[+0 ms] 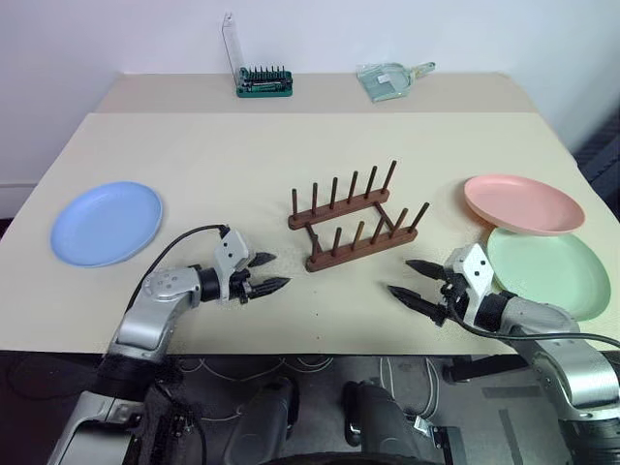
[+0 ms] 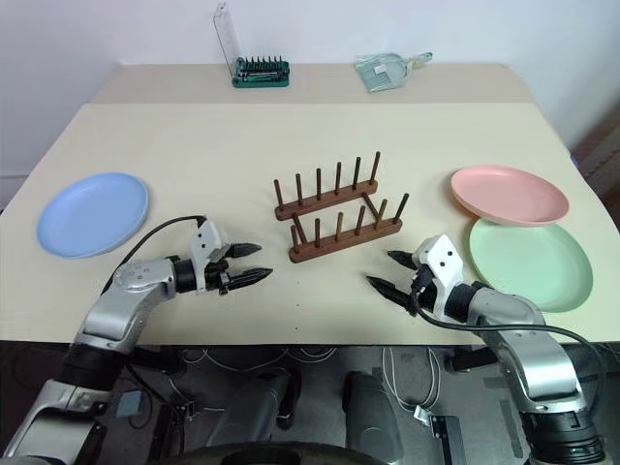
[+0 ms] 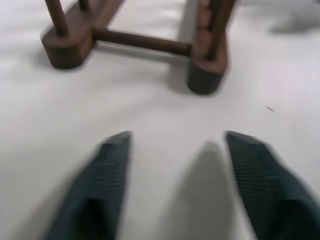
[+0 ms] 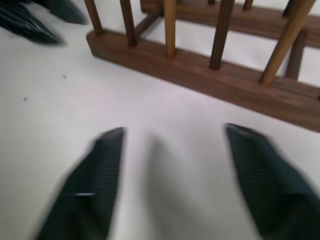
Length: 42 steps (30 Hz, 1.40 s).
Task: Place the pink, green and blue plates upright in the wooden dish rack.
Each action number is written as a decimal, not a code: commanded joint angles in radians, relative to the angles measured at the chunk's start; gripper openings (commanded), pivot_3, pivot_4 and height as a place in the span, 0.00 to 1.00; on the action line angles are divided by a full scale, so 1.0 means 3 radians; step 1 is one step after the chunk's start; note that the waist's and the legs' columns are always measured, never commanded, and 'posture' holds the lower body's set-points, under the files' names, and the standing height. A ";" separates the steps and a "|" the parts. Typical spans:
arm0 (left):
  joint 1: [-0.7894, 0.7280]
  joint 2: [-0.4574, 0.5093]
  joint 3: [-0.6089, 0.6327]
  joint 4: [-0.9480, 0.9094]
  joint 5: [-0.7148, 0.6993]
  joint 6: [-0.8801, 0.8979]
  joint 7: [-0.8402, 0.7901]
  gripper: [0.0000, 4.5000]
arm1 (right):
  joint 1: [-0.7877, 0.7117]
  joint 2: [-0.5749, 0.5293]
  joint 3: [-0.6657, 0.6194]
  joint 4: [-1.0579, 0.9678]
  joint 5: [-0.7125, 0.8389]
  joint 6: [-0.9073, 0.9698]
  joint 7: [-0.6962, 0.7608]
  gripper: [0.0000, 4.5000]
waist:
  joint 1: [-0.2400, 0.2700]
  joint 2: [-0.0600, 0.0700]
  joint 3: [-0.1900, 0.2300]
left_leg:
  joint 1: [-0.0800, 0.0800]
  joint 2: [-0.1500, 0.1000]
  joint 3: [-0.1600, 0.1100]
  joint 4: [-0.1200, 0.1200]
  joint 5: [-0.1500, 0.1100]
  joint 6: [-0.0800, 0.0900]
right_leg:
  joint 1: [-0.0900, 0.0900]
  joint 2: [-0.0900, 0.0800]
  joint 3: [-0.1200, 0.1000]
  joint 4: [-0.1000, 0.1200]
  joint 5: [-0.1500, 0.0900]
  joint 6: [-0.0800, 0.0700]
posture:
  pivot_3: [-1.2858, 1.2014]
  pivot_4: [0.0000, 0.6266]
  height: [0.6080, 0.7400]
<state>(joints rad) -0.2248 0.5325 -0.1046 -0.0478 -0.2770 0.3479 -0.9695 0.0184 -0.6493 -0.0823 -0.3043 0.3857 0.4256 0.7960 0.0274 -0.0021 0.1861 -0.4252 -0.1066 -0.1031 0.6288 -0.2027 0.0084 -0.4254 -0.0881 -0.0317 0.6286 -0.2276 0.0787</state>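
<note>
The right gripper takes hold of the pink plate by its thin rim (image 1: 535,232) next, because the plate's broad side spreads wider than my open fingers.
The dark wooden dish rack (image 1: 354,218) stands empty at the table's middle, with no plate in it. The blue plate (image 1: 107,223) lies flat at the far left. At the right the pink plate (image 1: 523,203) rests partly over the far rim of the green plate (image 1: 547,271). My left gripper (image 1: 278,270) hovers low just left of the rack's near end, open and empty. My right gripper (image 1: 399,276) is open and empty just right of the rack's front rail, beside the green plate. The rack's end (image 3: 135,40) and front rail (image 4: 210,75) show close in the wrist views.
A green tool holder (image 1: 263,82) with a raised clear lid and a clear plastic scoop (image 1: 392,79) sit on the far table section. Both arms reach in over the table's front edge (image 1: 320,334).
</note>
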 commanded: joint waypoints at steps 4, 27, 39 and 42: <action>0.0025 -0.0077 -0.0240 -0.0283 0.0046 0.0205 0.0093 0.00 | -0.0247 0.0018 0.0201 0.0182 -0.0248 -0.0156 -0.0039 0.00 | 0.0033 0.0000 0.0000 | 0.0000 -0.0001 0.0000 0.0001 0.0000 0.0000 | 0.0001 0.0000 0.0000 0.0000 0.0000 0.0000 | 0.52 0.24 0.97; -0.0645 -0.0796 -0.0251 0.0872 0.0672 -0.0268 0.1347 0.00 | -0.1217 0.0428 0.0590 0.1407 -0.1102 -0.0572 -0.0624 0.00 | 0.0020 0.0000 -0.0006 | 0.0023 -0.0001 0.0001 0.0005 0.0004 0.0003 | 0.0021 0.0005 0.0001 0.0006 0.0009 0.0011 | 0.52 0.24 0.97; -0.0203 -0.0287 -0.0170 0.0011 -0.0191 0.0210 0.0132 0.00 | -0.1225 0.0729 0.0956 0.1063 -0.1064 -0.0442 -0.0327 0.00 | -0.0132 0.0003 -0.0008 | 0.0023 0.0001 0.0001 -0.0005 0.0004 0.0002 | 0.0015 0.0005 0.0003 0.0007 0.0005 0.0005 | 0.52 0.24 0.97; -0.0196 -0.0327 -0.0262 -0.0119 -0.0199 0.0309 0.0099 0.00 | -0.1280 0.0778 0.0976 0.1107 -0.1095 -0.0433 -0.0338 0.00 | -0.0125 0.0003 -0.0007 | 0.0022 0.0001 0.0001 -0.0001 0.0003 0.0001 | 0.0016 0.0005 0.0003 0.0007 0.0002 0.0000 | 0.52 0.24 0.97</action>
<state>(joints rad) -0.2766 0.4378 -0.1749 -0.0368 -0.3179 0.4286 -0.9321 -0.3488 -0.4180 0.2142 0.0293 0.0600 0.2981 0.6940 -0.0100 -0.0011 0.1838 -0.4185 -0.1065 -0.1029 0.6286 -0.2020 0.0085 -0.4204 -0.0867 -0.0307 0.6306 -0.2270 0.0788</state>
